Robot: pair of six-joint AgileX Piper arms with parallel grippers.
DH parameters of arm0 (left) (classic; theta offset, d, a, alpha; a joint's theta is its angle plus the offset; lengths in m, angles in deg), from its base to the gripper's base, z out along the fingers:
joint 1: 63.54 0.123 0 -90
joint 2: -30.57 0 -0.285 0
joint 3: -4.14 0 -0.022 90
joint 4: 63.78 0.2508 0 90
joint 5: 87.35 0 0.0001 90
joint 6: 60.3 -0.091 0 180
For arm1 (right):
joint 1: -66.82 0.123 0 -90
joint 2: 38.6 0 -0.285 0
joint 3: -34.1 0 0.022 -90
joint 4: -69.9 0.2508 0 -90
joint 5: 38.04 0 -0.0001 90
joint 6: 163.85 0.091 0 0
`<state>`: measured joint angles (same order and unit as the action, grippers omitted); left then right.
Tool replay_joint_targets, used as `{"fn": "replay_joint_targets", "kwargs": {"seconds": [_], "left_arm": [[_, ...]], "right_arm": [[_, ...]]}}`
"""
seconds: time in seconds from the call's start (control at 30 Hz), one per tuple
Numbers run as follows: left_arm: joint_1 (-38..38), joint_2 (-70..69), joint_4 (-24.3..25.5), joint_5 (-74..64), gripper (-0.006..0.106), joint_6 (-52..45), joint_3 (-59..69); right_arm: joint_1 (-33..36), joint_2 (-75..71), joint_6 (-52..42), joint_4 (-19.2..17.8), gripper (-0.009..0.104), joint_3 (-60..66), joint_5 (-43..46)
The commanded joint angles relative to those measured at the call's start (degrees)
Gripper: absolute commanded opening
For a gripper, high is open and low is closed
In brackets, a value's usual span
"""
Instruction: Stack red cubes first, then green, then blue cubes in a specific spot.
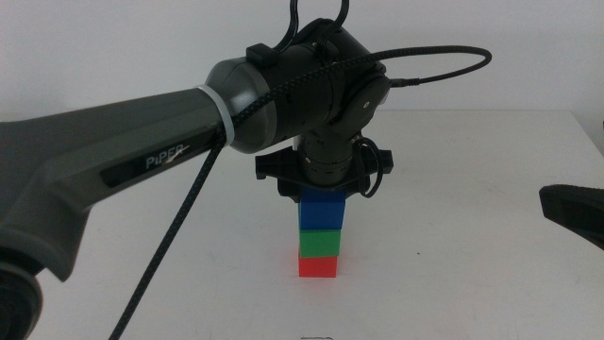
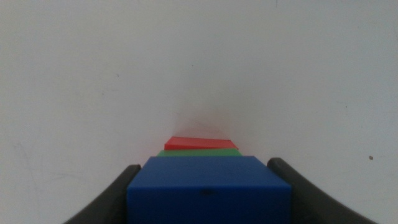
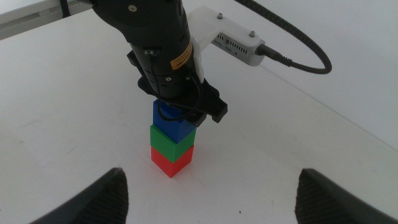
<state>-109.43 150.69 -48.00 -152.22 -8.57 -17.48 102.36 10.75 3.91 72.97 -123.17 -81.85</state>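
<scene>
The blue cube's lower edge (image 1: 321, 229) sits on the green cube (image 1: 321, 243) and the blue cube would stand, so my left gripper releases it next.
The red cube (image 1: 318, 266) stands on the white table (image 1: 453, 283). The green cube (image 1: 321, 243) sits on it and the blue cube (image 1: 322, 214) sits on top, a little skewed. My left gripper (image 1: 323, 194) comes straight down over the stack, its jaws close against the blue cube's two sides. In the left wrist view the blue cube (image 2: 208, 186) fills the gap between the jaws, with slivers of green (image 2: 199, 152) and red (image 2: 199, 143) beyond it. My right gripper (image 1: 571, 210) waits open and empty at the right edge. Its wrist view shows the stack (image 3: 172, 142).
The left arm's body and its braided cable (image 1: 179, 236) cross the left half of the middle view. The camera mount and cable (image 3: 249, 46) jut out beside the left wrist. White tabletop surrounds the stack.
</scene>
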Motion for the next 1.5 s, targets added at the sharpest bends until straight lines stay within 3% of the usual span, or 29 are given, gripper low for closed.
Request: {"fn": "replay_joint_targets", "kwargs": {"seconds": [0.0,0.2,0.23,0.27,0.3,0.37,0.4,0.57,0.87,0.93,1.47], "left_arm": [[-0.17,-3.05,0.56,0.52,-0.002,0.79,-1.88],[-0.17,-3.05,-0.04,0.39,-0.002,0.79,-1.88],[-0.17,-3.05,0.19,-0.11,0.009,0.74,-1.88],[-0.17,-3.05,0.21,-0.11,0.013,0.74,-1.88],[-0.17,-3.05,1.03,-0.11,0.039,0.48,-1.88],[-0.17,-3.05,1.11,-0.11,0.052,0.06,-1.88],[-0.17,-3.05,1.11,-0.05,0.065,-0.73,-1.88],[-0.17,-3.14,1.16,-0.05,0.093,-1.69,-1.88],[-0.17,-8.75,1.18,-1.0,0.094,-6.22,-1.88],[-0.17,-15.84,2.77,-0.95,0.094,-14.92,-1.88],[0.65,-32.35,12.74,-7.21,0.094,-20.65,-1.13]], "right_arm": [[-0.4,-0.03,-0.54,-0.33,0.084,-1.43,4.15],[-0.4,-0.03,-0.54,-0.33,0.084,-1.43,4.15],[-0.4,-0.03,-0.54,-0.33,0.084,-1.43,4.15],[-0.4,-0.03,-0.54,-0.33,0.084,-1.43,4.15],[-0.4,-0.03,-0.54,-0.33,0.084,-1.43,4.15],[-0.4,-0.03,-0.54,-0.33,0.084,-1.43,4.15],[-0.4,-0.03,-0.54,-0.33,0.084,-1.43,4.15],[-0.4,-0.03,-0.54,-0.33,0.084,-1.43,4.15],[-0.4,-0.03,-0.54,-0.33,0.084,-1.43,4.15],[-0.4,-0.03,-0.54,-0.33,0.084,-1.43,4.15],[-0.4,-0.03,-0.54,-0.33,0.084,-1.43,4.15]]}}
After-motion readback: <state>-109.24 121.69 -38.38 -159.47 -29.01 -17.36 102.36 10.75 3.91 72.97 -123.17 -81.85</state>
